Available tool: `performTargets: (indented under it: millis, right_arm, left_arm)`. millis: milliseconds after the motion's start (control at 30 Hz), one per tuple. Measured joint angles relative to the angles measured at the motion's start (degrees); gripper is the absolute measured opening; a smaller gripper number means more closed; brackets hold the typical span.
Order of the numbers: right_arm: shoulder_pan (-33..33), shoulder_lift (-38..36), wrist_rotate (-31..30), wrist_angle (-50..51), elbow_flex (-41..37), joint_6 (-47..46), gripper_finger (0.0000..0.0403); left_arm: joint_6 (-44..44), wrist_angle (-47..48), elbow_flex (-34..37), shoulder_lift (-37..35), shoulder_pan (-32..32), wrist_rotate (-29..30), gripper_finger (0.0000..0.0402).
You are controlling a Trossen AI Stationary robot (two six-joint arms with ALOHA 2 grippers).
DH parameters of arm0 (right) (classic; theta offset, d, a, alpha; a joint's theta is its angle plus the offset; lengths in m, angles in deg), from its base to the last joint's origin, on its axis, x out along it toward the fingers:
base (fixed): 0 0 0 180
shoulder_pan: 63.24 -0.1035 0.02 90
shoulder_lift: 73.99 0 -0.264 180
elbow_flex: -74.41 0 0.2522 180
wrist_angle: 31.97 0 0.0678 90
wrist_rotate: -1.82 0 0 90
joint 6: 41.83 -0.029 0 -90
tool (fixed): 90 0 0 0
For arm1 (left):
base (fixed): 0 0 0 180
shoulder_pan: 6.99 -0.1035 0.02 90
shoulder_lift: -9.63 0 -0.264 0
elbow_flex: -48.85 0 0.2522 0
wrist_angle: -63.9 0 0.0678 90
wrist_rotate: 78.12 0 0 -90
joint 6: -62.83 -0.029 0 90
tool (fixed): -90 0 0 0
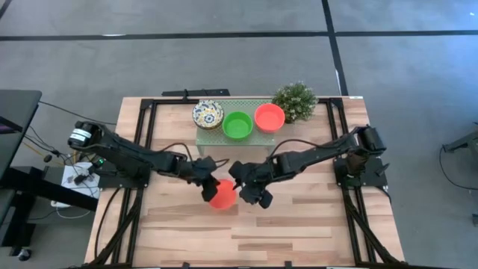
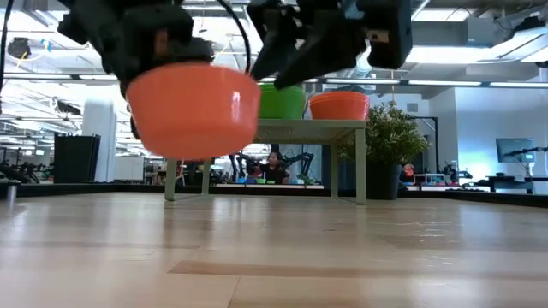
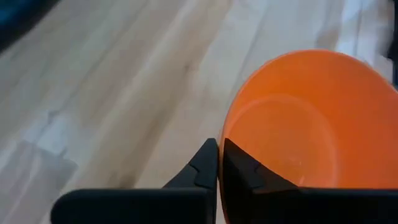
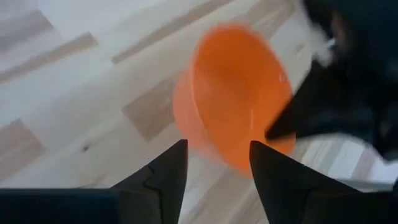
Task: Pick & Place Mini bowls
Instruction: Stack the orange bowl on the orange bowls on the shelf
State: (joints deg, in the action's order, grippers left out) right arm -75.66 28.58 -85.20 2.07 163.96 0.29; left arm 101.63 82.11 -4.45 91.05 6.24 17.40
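The right gripper grabs this bowl by its rim (image 1: 233, 188) (image 4: 214, 152) next and takes it over to the red-orange one on the stand.
A red-orange mini bowl (image 1: 222, 195) hangs above the middle of the table in my left gripper (image 1: 206, 179), which is shut on it. The low view shows this bowl (image 2: 193, 107) clear of the wood. My right gripper (image 1: 251, 191) is open just to the bowl's right, its fingers (image 4: 163, 167) pointing at the bowl (image 4: 233, 93) without touching it. Three more mini bowls sit on a pale green stand at the far edge: a patterned one (image 1: 208, 114), a green one (image 1: 237, 125) and a red-orange one (image 1: 269, 117). My left gripper (image 3: 219, 144) pinches the bowl's rim (image 3: 222, 134) on its left side, one finger inside the bowl (image 3: 249, 171) and one outside (image 3: 202, 167). The fingers come slanting from the table's left. The bowl is lifted clear and roughly upright.
The pale green stand (image 1: 203, 138) stands on thin legs at the far middle of the table, with a small potted plant (image 1: 296, 101) to its right. Bare wood lies in front of both grippers toward the near edge (image 1: 239, 239).
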Motion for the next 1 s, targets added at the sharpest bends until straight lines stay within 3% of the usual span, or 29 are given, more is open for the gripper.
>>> performTargets:
  millis: [500, 800, 1000]
  right_arm:
    - [0.9, 0.0, 0.2, 5.9, 0.0, -8.0, 0.0169]
    - [0.9, 0.0, 4.4, 3.7, 0.0, -8.9, 0.0167]
    - [1.0, 0.0, 2.7, 2.9, 0.0, -10.4, 0.0166]
  left_arm:
    - [-9.1, -1.9, -0.1, 0.3, -6.7, 1.0, 0.0012]
    - [-11.9, -2.4, -0.1, 0.3, -8.9, 0.4, 0.0009]
    - [-12.0, -4.1, -0.1, 0.2, -9.5, -0.1, 0.0017]
